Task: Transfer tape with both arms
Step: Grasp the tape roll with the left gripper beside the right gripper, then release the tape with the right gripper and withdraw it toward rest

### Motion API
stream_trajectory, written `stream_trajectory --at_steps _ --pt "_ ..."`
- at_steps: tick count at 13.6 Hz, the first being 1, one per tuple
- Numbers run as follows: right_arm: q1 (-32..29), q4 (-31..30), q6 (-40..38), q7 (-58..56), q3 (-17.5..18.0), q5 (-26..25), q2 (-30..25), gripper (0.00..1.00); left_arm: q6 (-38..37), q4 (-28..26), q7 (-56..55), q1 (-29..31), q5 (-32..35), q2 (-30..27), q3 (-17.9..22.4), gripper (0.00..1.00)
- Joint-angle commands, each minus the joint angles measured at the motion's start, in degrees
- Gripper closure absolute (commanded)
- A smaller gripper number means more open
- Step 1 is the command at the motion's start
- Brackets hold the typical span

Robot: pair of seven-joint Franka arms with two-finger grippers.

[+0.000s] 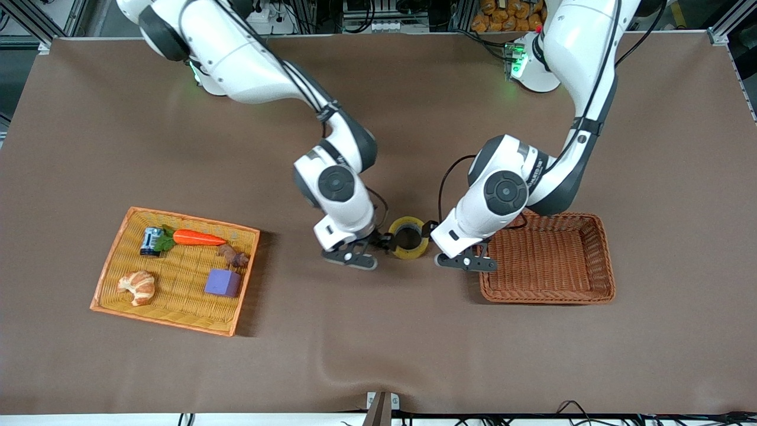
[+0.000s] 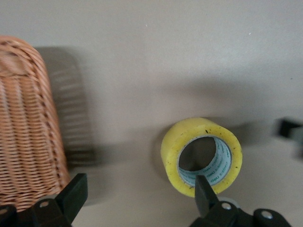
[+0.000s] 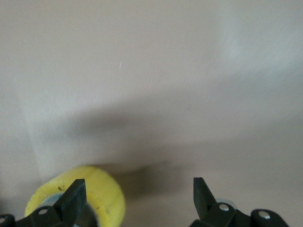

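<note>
My left gripper grips the tape by its yellow ring side (image 1: 423, 248) next, to transfer the tape into the brown wicker basket.
The tape (image 1: 414, 251), a yellowish ring with a pale core, lies hole-up on the brown table between my two grippers. My right gripper (image 1: 362, 249) is low over the table beside the tape, toward the right arm's end. It is open, with one finger at the tape's rim. In the right wrist view the tape (image 3: 106, 189) sits by one finger of the open gripper (image 3: 138, 185). My left gripper (image 1: 455, 244) is low beside the tape, between it and the brown basket. It is open (image 2: 139, 184), with one finger overlapping the tape (image 2: 170, 146). Neither gripper grips it.
A brown wicker basket (image 1: 603, 260) stands toward the left arm's end, close to the left gripper, and shows in the left wrist view (image 2: 23, 118). An orange wicker tray (image 1: 112, 260) toward the right arm's end holds a carrot (image 1: 198, 238), a croissant (image 1: 137, 287) and a purple cube (image 1: 222, 282).
</note>
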Motion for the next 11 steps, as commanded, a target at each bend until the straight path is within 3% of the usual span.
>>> stream_trajectory --at_steps 1,3,5,7,8,11 --pt "-6.23 -1.82 -6.25 -9.34 3.10 0.23 -5.44 0.00 5.54 -2.44 -4.96 -2.59 -0.13 1.31 0.53 0.02" --pt "-10.27 -3.04 -10.92 -16.20 3.28 1.19 -8.60 0.00 8.10 -2.53 -8.56 -4.61 0.39 3.60 0.88 0.06" --pt "-15.98 -10.04 -10.76 -26.45 3.37 5.84 -14.30 0.00 8.81 -2.53 -11.11 -4.97 4.33 5.09 0.71 0.08" --pt "-20.90 -16.64 -11.02 -37.37 3.28 6.39 -19.40 0.00 9.60 -2.53 -12.35 -5.14 5.14 6.06 0.71 0.11" --pt "-23.19 -19.46 -11.37 -40.63 3.28 6.39 -22.04 0.00 9.60 -2.53 -12.36 -5.14 5.14 6.15 0.71 0.25" --pt "-28.21 -21.42 -18.20 -44.53 3.02 6.30 -27.76 0.00 9.60 -2.45 -12.62 -5.14 5.14 6.94 0.80 0.84"
